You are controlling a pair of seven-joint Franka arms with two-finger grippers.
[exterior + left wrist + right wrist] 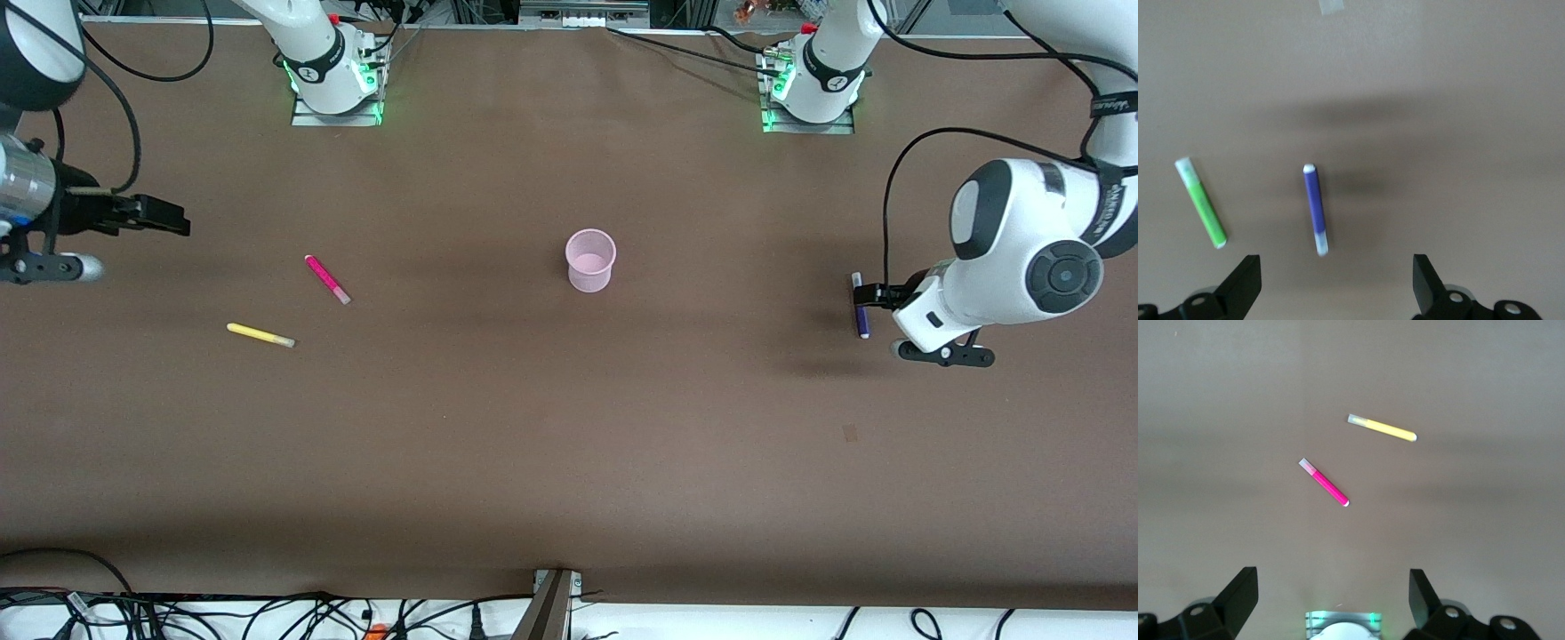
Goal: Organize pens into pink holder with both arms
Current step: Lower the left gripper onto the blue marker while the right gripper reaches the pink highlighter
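Observation:
My left gripper is to pick up the purple pen by its body [861, 318] next, so that the pen can stand in the pink holder [590, 260].
The pink holder [590, 260] stands upright mid-table. The magenta pen [327, 278] and the yellow pen [260, 335] lie toward the right arm's end, and both show in the right wrist view [1325, 483] [1383, 428]. The dark purple pen [860, 305] lies toward the left arm's end. The green pen [1201, 203] lies beside the purple pen [1315, 207] in the left wrist view; the left arm hides it in the front view. My left gripper [1337, 283] [876, 296] is open and empty, high over the table above the purple pen. My right gripper [164, 218] is open and empty [1333, 597], over the table's edge area near the magenta pen.
The brown table [569, 462] has a small pale patch [849, 433] nearer the front camera than the purple pen. The arm bases [333, 71] [813, 84] stand along the table's edge farthest from the camera. Cables lie off the near edge.

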